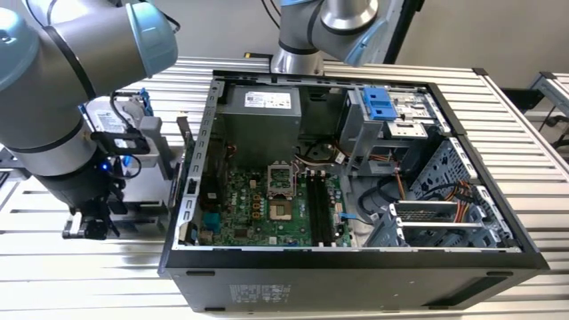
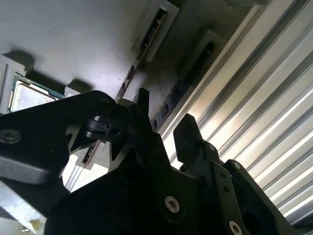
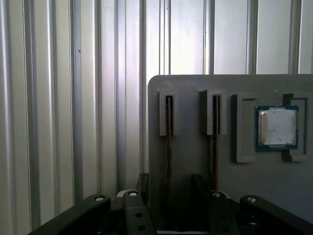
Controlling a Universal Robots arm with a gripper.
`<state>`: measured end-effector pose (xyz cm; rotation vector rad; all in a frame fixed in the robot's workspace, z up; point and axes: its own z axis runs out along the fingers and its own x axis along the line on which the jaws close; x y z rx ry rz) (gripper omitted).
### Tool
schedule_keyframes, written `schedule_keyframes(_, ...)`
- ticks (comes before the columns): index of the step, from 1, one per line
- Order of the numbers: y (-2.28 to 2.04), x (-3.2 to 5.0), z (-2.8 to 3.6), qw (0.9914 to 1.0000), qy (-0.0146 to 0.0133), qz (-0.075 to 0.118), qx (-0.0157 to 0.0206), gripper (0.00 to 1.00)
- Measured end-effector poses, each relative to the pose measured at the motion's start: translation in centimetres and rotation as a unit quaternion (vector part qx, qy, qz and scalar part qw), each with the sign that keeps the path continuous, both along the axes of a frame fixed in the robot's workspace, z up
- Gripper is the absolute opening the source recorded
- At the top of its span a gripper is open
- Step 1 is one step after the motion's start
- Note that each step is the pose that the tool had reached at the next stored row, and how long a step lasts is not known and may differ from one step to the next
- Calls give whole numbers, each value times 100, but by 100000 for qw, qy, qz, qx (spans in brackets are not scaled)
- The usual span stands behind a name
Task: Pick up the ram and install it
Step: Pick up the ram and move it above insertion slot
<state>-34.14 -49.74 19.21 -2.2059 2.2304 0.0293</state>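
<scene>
The robot's gripper will install the edge-side ram, and the holder's grey bracket closes in around one end of the ram, so the gripper will next grab it by its bare middle part [image 3: 168, 172].
Two ram sticks stand on edge in slots of a grey holder plate [image 3: 188, 147]. One ram [image 3: 168, 125] [image 2: 180, 92] is in the slot nearest the plate's edge, and the other [image 3: 215, 125] [image 2: 146, 41] is one slot further in. My gripper [image 3: 169, 182] [image 2: 164, 120] is open, with one finger on each side of the edge-side ram and a gap to both. In the exterior view the gripper [image 1: 89, 225] hangs low at that view's left, outside the open computer case [image 1: 356, 267]. The motherboard's black slots [image 1: 324, 207] lie inside the case.
A square silver processor chip [image 3: 277, 127] [image 2: 29, 98] sits in the holder beyond the second ram. A silver hard drive [image 1: 111, 120] stands behind the arm. The ribbed aluminium table [image 3: 73, 98] surrounds the holder. The case wall [image 1: 191, 180] rises between the gripper and the motherboard.
</scene>
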Motion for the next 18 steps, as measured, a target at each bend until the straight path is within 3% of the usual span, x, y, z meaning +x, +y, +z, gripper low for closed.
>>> schedule_keyframes(7,1,0,-4,100000,-10,-3,6,100)
schedule_keyframes(13,-1,1,-4,99999,-15,-4,383,100)
schedule_keyframes(18,-4,0,-4,99992,-9,15,1250,100)
